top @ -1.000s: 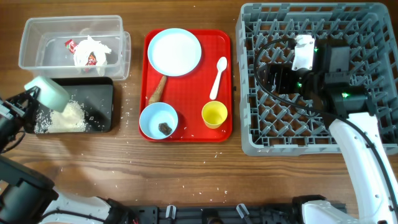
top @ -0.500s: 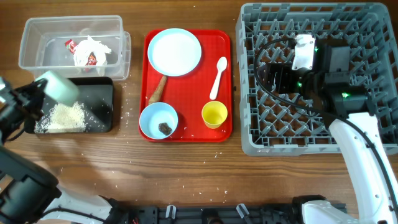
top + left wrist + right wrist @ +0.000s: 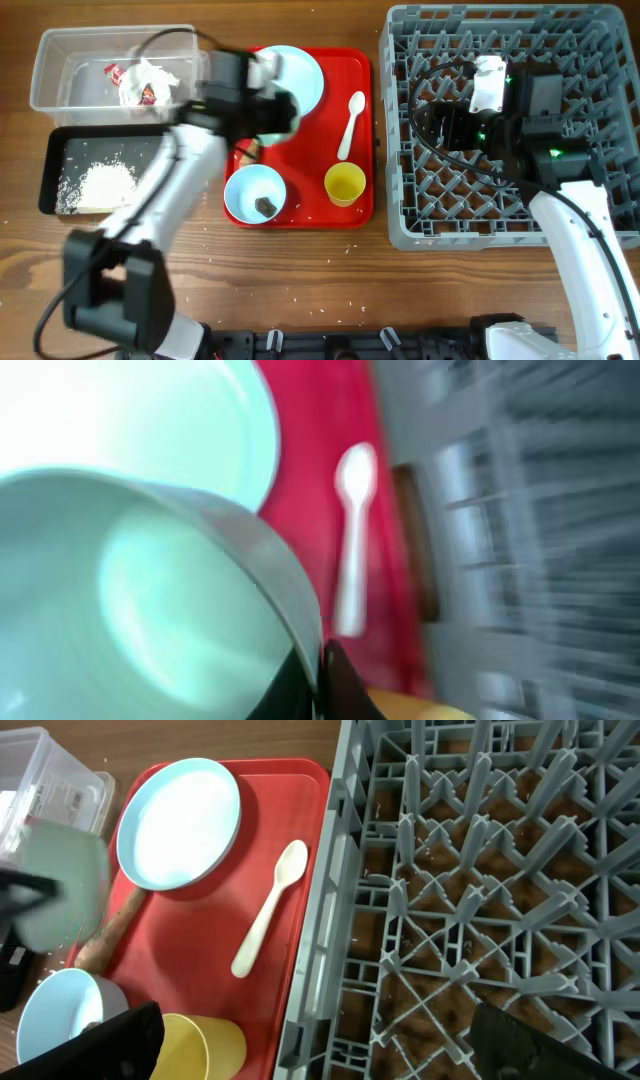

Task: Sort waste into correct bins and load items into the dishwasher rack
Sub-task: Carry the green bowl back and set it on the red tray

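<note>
The green bowl tilts over the plate's edge, so it is too early to release. My left gripper first lowers the bowl flat onto the red tray.
My left gripper is shut on the rim of an empty pale green bowl and holds it over the red tray's left part, above the pale blue plate. The held bowl shows blurred in the right wrist view. A second bowl on the tray holds the dark brown lump. The yellow cup and white spoon lie on the tray. The brown cone is partly hidden under the arm. My right gripper is open and empty over the grey dishwasher rack.
The clear tub at the back left holds crumpled wrappers. The black tray in front of it holds a heap of rice grains. The flat red tray lies between the bins and the rack. Loose grains dot the table.
My left arm has swung right from over the black tray to over the red tray, still holding the bowl. The right arm has not moved.
</note>
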Available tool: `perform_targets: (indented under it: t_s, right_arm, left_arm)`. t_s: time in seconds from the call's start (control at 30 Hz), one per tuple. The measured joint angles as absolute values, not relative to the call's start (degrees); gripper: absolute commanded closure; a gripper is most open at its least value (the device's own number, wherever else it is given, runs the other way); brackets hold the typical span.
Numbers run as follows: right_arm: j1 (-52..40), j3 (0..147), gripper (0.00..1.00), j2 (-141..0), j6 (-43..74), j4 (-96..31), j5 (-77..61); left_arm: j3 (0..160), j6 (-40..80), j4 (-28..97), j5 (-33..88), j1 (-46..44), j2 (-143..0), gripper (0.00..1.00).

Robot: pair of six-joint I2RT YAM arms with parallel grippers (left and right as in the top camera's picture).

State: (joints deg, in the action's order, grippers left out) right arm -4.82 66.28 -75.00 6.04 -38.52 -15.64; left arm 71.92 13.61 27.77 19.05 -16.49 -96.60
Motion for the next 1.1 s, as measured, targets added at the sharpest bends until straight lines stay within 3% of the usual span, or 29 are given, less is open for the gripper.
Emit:
perform_targets:
  t_s: [0.1,0.2,0.23,0.27,0.33,0.4,0.5,0.6,0.77,0.87,1.0,1.1]
  right_arm:
    - [-4.8,66.3,0.00,-75.0,6.0,-39.5,-15.7]
    - [-4.8,66.3,0.00,-75.0,6.0,-39.8,-15.7]
    - [-4.8,66.3,0.00,-75.0,6.0,-39.9,-15.6]
    - [-4.8,66.3,0.00,-75.0,6.0,-39.8,-15.7]
    - [-4.8,66.3,0.00,-75.0,6.0,-39.8,-15.7]
    - [-4.8,66.3,0.00,-75.0,6.0,-39.8,-15.7]
    - [-4.8,66.3,0.00,-75.0,6.0,-39.9,-15.6]
    - [-4.8,66.3,0.00,-75.0,6.0,-39.9,-15.7]
    - [-4.8,66.3,0.00,-75.0,6.0,-39.9,-15.6]
    - [-4.8,66.3,0.00,-75.0,6.0,-40.1,-15.6]
    - [-4.8,66.3,0.00,-75.0,6.0,-40.2,-15.6]
    - [-4.8,66.3,0.00,-75.0,6.0,-40.3,-15.6]
  left_arm:
    - [71.9,11.2,28.0,6.6,-25.2,-100.5,0.96]
    - [71.9,10.4,27.8,1.7,-29.1,-103.6,0.96]
    - [71.9,10.2,27.9,0.4,-29.7,-104.7,0.89]
    - [71.9,10.1,27.9,-0.3,-29.8,-105.4,0.66]
    - [71.9,9.7,28.1,-1.3,-29.8,-106.7,0.36]
    - [71.9,9.7,28.1,-1.9,-29.8,-107.0,0.27]
    - [73.6,13.3,32.1,-1.9,-29.8,-106.3,0.27]
    - [77.7,16.4,40.8,-1.9,-29.6,-101.3,0.35]
    - [79.5,20.2,57.2,-1.9,-29.6,-93.5,0.38]
    - [73.6,20.8,56.9,-1.9,-29.6,-95.2,0.40]
    - [62.8,21.4,47.7,-1.9,-29.6,-95.6,0.59]
    - [58.2,21.7,42.6,-1.9,-29.6,-95.8,0.67]
